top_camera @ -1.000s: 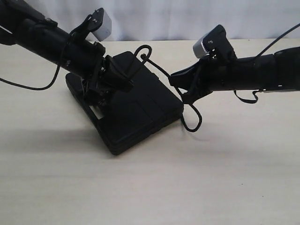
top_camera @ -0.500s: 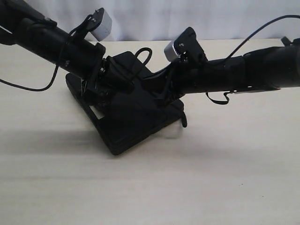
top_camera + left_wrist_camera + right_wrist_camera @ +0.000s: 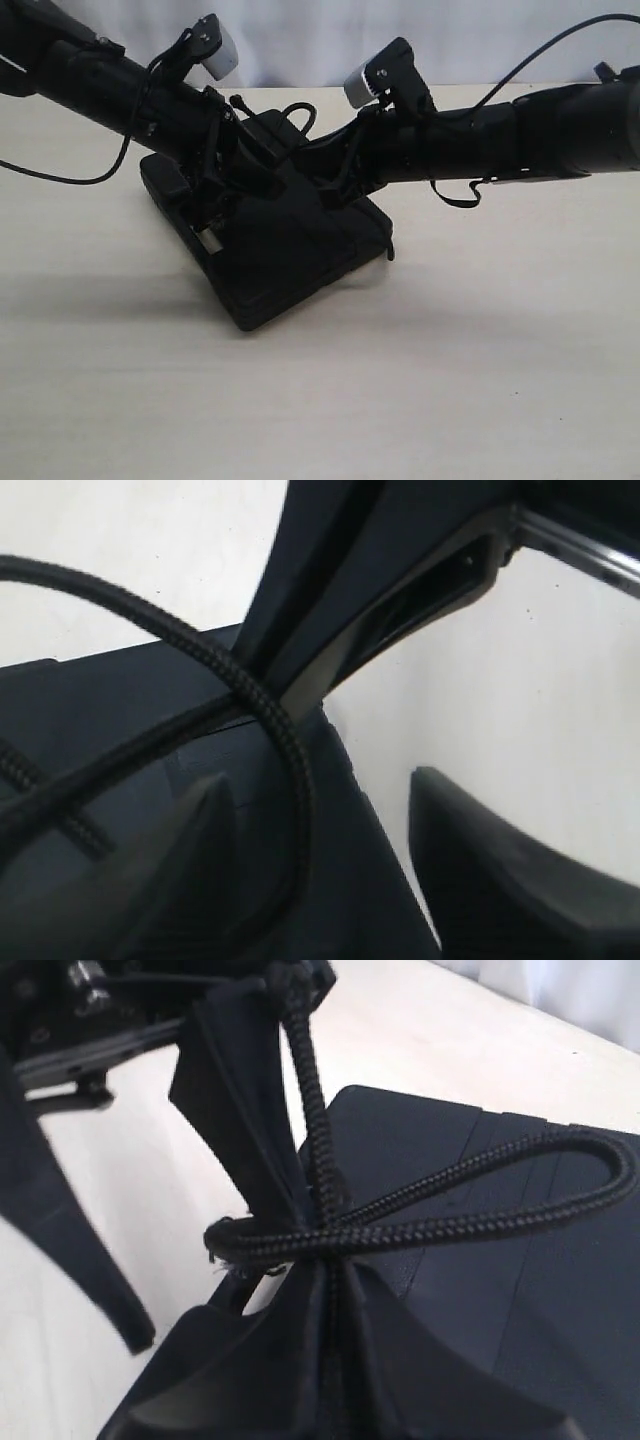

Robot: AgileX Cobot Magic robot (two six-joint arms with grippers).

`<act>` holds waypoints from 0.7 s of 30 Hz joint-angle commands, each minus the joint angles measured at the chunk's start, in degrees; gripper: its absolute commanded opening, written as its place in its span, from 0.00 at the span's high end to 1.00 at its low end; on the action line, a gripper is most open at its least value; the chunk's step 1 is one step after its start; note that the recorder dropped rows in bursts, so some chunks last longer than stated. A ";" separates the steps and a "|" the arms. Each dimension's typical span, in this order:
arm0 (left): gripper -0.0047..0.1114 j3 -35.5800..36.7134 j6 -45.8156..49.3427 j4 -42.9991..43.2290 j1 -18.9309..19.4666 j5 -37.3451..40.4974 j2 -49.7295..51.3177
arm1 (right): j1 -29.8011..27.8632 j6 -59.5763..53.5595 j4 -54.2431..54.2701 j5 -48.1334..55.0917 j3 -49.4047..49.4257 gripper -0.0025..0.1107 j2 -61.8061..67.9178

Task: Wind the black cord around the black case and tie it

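I need to tie the cord around the black case (image 3: 290, 250), so my left gripper should next grab the black cord's free end (image 3: 311, 118).
The black case (image 3: 290, 250) lies flat on the table, its left end under my left gripper (image 3: 225, 185). In the left wrist view the left gripper (image 3: 318, 780) stands open, its fingers wide apart over the case's edge (image 3: 120, 710), with the black cord (image 3: 200, 645) running between them. My right gripper (image 3: 330, 185) has reached across onto the case's top. In the right wrist view the right gripper (image 3: 335, 1270) is shut on the cord (image 3: 480, 1215), just below where the looped end crosses it. A smooth bend of the cord (image 3: 215, 1245) sits beside that crossing, over the case (image 3: 560, 1290). A cord loop (image 3: 303, 110) rises behind the case.
The pale wooden table (image 3: 450, 380) stretches in front and to both sides. A white backdrop (image 3: 320, 40) closes the far edge. Thin smooth robot cables (image 3: 60, 180) hang off both arms. A short cord end (image 3: 390, 245) dangles at the case's right corner.
My right gripper has moved left from beside the case onto its top, drawing the cord's slack in from the table at the right. The left arm stayed at the case, turning a little.
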 commanded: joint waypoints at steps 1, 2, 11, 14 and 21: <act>0.48 0.12 -1.05 -0.11 0.70 0.28 -1.91 | 0.16 1.46 0.23 0.28 -0.59 0.94 0.02; 0.48 0.12 -1.69 0.08 1.03 0.16 -2.69 | 0.16 1.46 0.23 0.28 -0.59 0.94 0.02; 0.49 0.12 -10.32 1.33 7.29 -4.13 -9.46 | 0.16 1.47 0.23 0.18 -0.59 0.94 0.02; 0.49 0.02 -15.66 -2.67 9.53 -6.07 -9.07 | 0.16 2.50 0.23 0.18 -0.59 0.94 0.02; 0.58 -2.98 -21.82 -4.40 10.15 2.71 -3.60 | 0.16 2.98 0.23 0.18 -0.59 0.94 0.02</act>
